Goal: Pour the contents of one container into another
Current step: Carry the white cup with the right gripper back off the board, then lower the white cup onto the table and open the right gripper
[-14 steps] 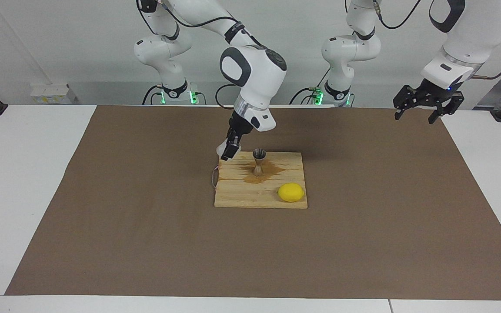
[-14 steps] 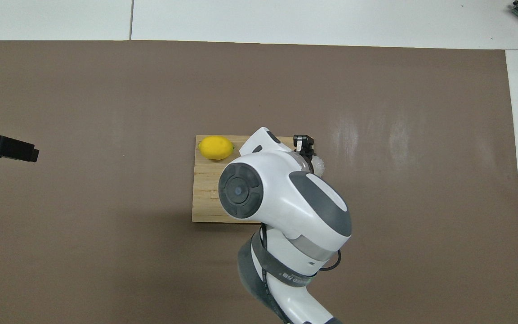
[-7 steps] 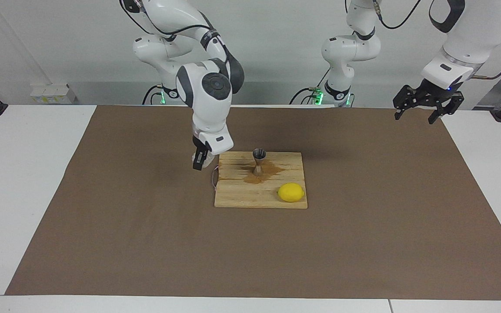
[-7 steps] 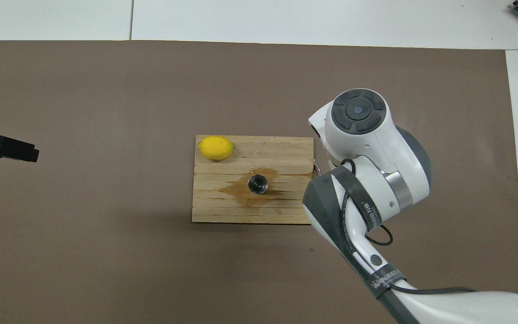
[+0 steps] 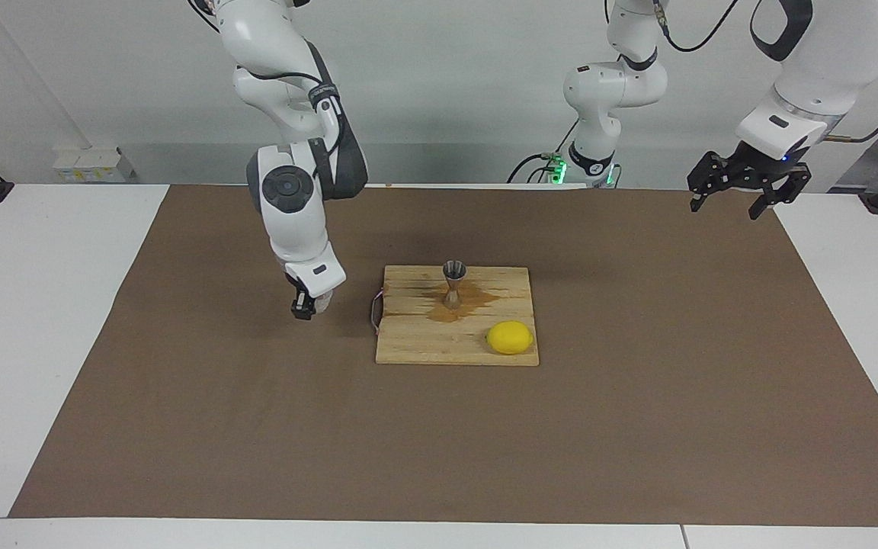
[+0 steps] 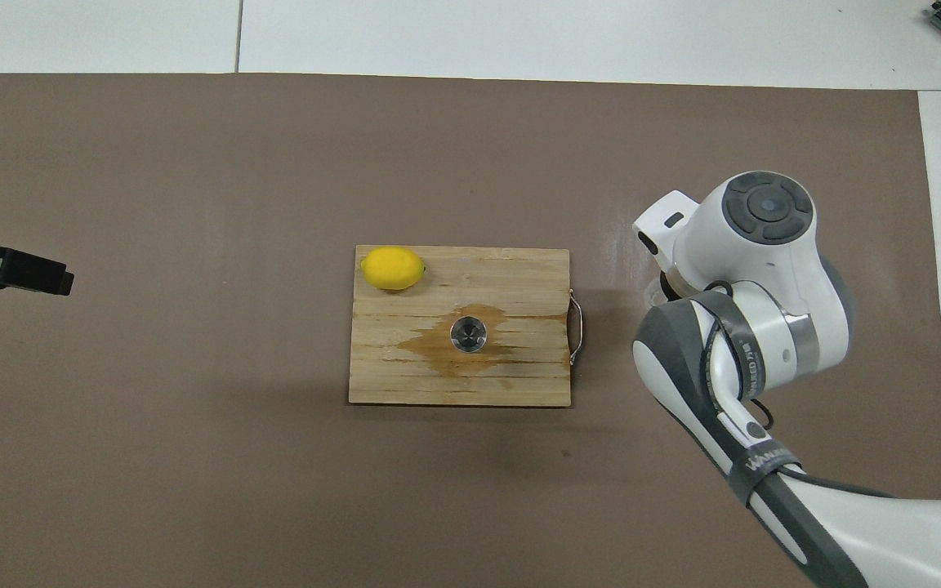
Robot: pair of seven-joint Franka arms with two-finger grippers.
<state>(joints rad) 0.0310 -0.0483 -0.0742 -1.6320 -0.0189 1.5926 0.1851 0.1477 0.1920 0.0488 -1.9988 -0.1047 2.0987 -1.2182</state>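
Note:
The clear cup [image 5: 322,302] hangs above the brown mat beside the board, so my right gripper should keep hold of it and first move about 7 cm farther away from the board and about 6 cm down, as it is too early to release.
The steel hourglass jigger [image 5: 453,284] [image 6: 468,333] stands upright on a wooden board [image 5: 424,345] [image 6: 381,377], in the middle of a brown wet stain. My right gripper [image 5: 308,306] hangs low over the brown mat beside the board, toward the right arm's end of the table. It is shut on the small clear cup [image 5: 322,302]. In the overhead view the right wrist hides the gripper, and only an edge of the cup [image 6: 653,288] shows. My left gripper [image 5: 740,191] [image 6: 9,271] waits open and empty above the mat at the left arm's end.
A yellow lemon [image 5: 510,337] [image 6: 392,268] lies on the board's corner farthest from the robots, toward the left arm's end. A metal handle [image 5: 373,311] [image 6: 575,328] sticks out of the board's edge facing the right gripper. A brown mat [image 5: 180,427] covers the table.
My right arm has swung away from the jigger, carrying the cup off the board and out over the mat toward its own end. The left arm has stayed put.

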